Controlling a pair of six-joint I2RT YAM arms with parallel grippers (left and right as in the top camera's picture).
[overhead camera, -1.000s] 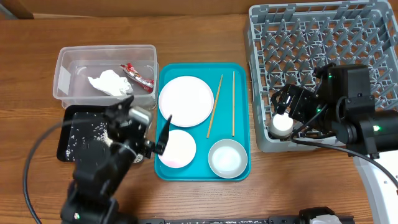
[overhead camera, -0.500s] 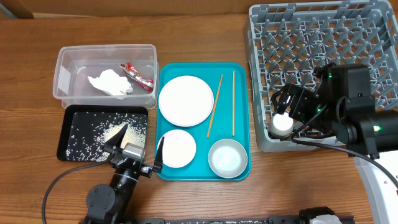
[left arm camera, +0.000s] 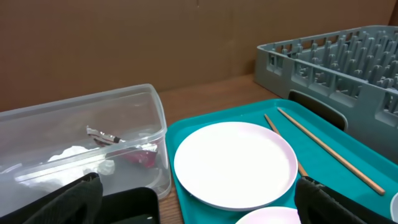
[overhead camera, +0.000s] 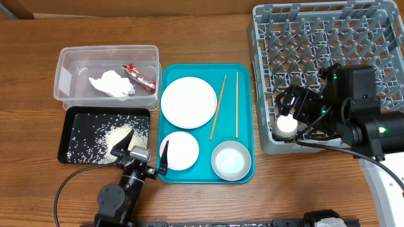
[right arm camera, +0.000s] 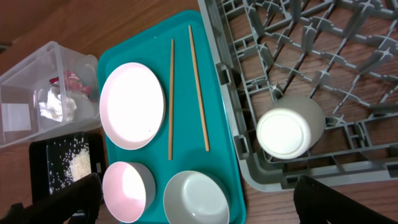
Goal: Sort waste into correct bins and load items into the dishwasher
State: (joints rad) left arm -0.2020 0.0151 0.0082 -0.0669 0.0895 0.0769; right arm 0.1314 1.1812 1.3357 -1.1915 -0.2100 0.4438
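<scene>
The whitish bowl has to go tilted between the grey rack's wires, so the robot's right gripper needs to grab the bowl's rim on the side facing the grey rack, which leaves the bowl's body free.
The clear tub (overhead camera: 69, 63) holds the white tissue (overhead camera: 112, 84) and the red wrapper (overhead camera: 139, 77). The black tray (overhead camera: 71, 135) holds loose rice (overhead camera: 117, 133). On the teal tray (overhead camera: 246, 113) lie the white plate (overhead camera: 188, 102), the pink bowl (overhead camera: 178, 150), the whitish bowl (overhead camera: 230, 159) and two chopsticks (overhead camera: 218, 107). The white cup (overhead camera: 286, 127) lies in the grey rack (overhead camera: 328, 38), at its near left corner. My left gripper (overhead camera: 144, 148) is open and empty, between the black tray and the pink bowl. My right gripper (right arm camera: 199, 186) is open and empty, above the cup (right arm camera: 290, 124).
The teal tray lies between the two bins on the left and the rack on the right. Bare wooden table runs along the front edge. The right arm (overhead camera: 360, 120) hangs over the rack's near side.
My left arm has drawn back toward the table's front edge, uncovering the black tray and its rice. The right arm and the cup have not moved.
</scene>
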